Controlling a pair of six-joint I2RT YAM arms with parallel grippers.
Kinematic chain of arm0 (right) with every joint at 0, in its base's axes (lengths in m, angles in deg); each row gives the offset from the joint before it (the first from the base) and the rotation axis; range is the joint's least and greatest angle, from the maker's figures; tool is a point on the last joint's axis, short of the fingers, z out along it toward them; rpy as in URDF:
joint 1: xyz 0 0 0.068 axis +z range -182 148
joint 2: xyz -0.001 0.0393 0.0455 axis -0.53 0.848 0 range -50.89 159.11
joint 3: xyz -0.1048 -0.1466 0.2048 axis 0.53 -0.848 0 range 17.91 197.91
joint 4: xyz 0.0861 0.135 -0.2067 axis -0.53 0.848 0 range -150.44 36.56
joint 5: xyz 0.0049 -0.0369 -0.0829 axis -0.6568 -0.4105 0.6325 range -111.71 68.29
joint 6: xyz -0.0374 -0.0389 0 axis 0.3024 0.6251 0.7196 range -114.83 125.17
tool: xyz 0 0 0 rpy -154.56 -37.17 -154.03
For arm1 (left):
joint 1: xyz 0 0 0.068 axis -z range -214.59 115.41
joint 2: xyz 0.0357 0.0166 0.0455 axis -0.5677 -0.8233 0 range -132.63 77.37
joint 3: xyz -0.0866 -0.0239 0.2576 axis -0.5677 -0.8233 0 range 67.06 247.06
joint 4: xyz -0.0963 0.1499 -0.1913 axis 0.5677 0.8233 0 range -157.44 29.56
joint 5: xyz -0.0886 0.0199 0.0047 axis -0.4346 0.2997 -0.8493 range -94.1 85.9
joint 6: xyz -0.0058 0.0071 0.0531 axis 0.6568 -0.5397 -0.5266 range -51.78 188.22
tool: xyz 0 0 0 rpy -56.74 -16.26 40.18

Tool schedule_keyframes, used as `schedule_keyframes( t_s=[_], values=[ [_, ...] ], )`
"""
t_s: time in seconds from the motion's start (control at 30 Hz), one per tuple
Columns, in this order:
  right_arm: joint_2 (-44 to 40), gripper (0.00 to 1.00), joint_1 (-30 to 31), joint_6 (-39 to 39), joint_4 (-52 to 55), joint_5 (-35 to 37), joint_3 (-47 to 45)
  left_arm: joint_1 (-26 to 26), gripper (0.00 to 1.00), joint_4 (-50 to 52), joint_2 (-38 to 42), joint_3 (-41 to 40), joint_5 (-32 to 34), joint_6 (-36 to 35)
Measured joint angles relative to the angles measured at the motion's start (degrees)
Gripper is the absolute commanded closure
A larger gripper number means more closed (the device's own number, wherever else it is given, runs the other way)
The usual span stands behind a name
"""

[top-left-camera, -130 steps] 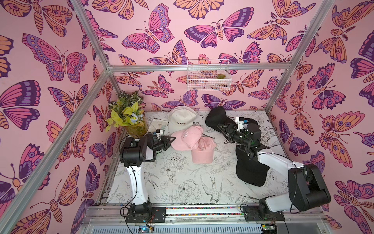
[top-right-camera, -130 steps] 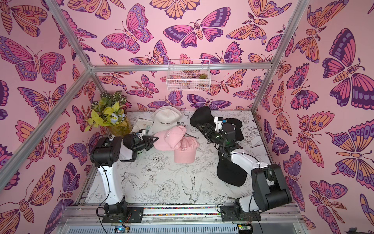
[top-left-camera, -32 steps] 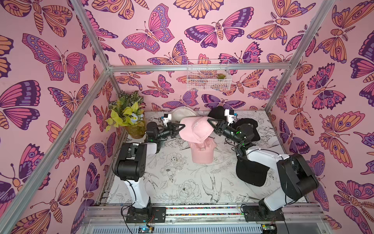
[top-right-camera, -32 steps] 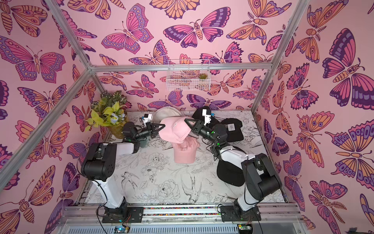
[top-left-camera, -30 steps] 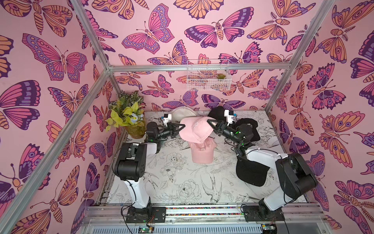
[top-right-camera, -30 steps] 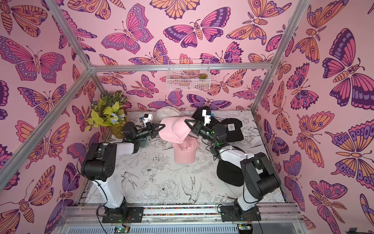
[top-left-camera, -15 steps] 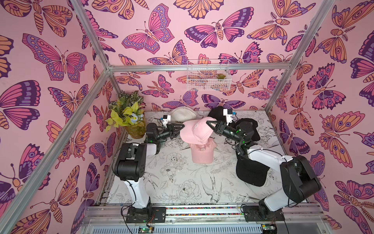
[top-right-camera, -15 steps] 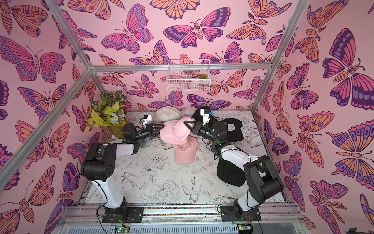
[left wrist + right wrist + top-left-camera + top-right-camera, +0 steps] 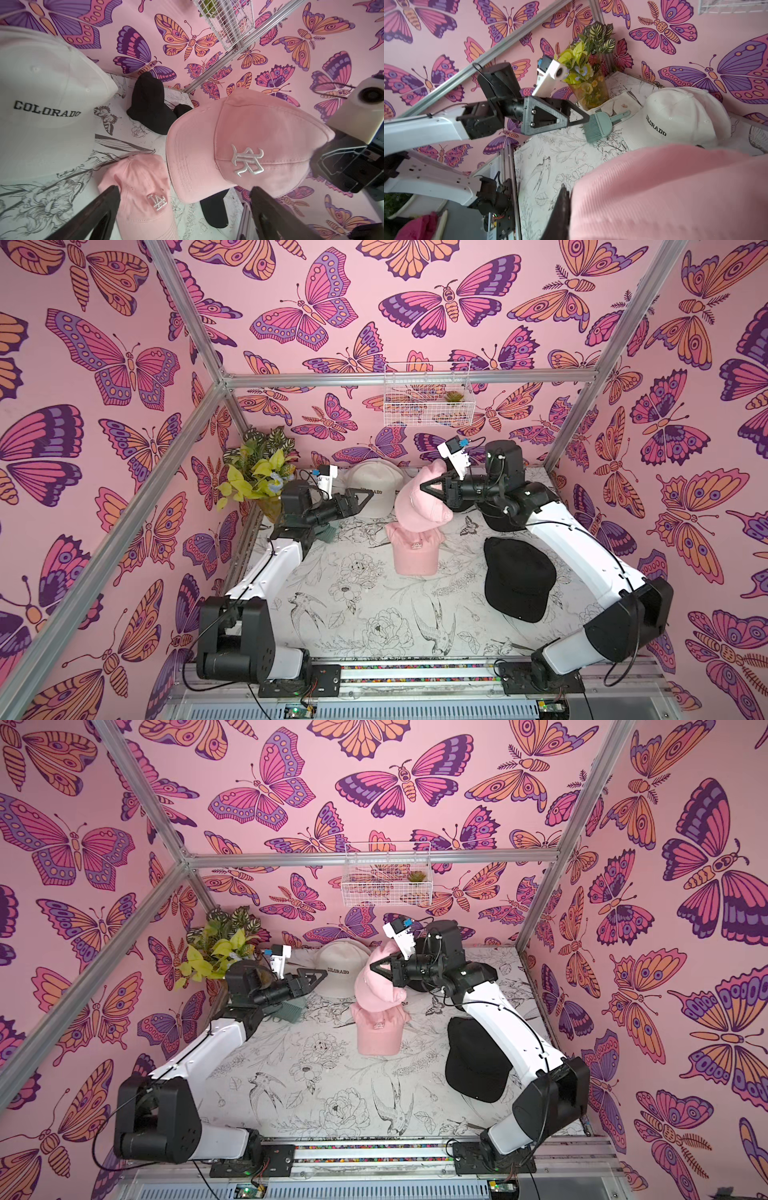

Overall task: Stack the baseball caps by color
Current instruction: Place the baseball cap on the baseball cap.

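Note:
The robot will next grab the raised pink cap by its top side with the left gripper, across from the right gripper, so the cap's visor stays free and the cap can be stacked squarely.
My right gripper (image 9: 426, 488) (image 9: 566, 193) is shut on a pink cap (image 9: 415, 506) (image 9: 239, 145) and holds it in the air, tilted. It hangs just above a second pink cap (image 9: 415, 551) (image 9: 141, 187) lying on the table. My left gripper (image 9: 368, 497) (image 9: 184, 188) stands open and empty to the left of the raised cap, in front of the cream COLORADO cap (image 9: 376, 485) (image 9: 685, 116). One black cap (image 9: 517, 576) lies at the front right. Another black cap (image 9: 149, 104) sits at the back, mostly hidden behind the right arm in both top views.
A teal brush (image 9: 328, 533) (image 9: 600, 126) lies under the left wrist. A vase of leaves (image 9: 259, 472) stands in the back left corner. A white wire basket (image 9: 428, 400) hangs on the back wall. Metal frame posts (image 9: 575, 402) edge the table.
My left gripper opened, let go of the raised pink cap and drew back to the left. The cap now hangs from the right gripper alone and has tipped more upright.

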Motion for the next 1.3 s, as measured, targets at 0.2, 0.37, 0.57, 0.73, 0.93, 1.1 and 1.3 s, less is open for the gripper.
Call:
schedule_keyframes(
  t_s=[0.2,0.37,0.57,0.73,0.93,1.1,1.3],
  values=[
    [5.4,1.0,3.5,24.4,25.0,0.3,10.8,1.4,0.0,6.8,5.2,0.6,-0.5,-13.2],
    [8.0,1.0,6.1,41.7,42.2,1.2,14.4,5.5,0.0,12.5,10.4,2.3,-6.9,-24.8],
    [7.0,1.0,9.9,56.8,52.8,2.4,12.7,11.5,0.0,24.2,14.3,5.0,-13.1,-40.7],
    [0.0,1.0,10.9,65.1,52.3,2.4,3.5,14.9,0.0,34.5,13.5,6.7,-13.5,-50.3],
    [-5.7,1.0,12.9,68.9,50.1,2.5,-0.1,20.4,0.0,45.9,7.3,13.2,-11.2,-60.0],
    [-5.2,1.0,15.5,71.0,49.7,4.3,-0.4,23.8,0.0,51.2,0.9,17.2,-8.5,-64.8],
    [-4.1,1.0,16.2,72.4,49.7,5.4,-0.5,26.4,0.03,57.0,-3.7,21.5,-6.5,-70.0]
  ],
)
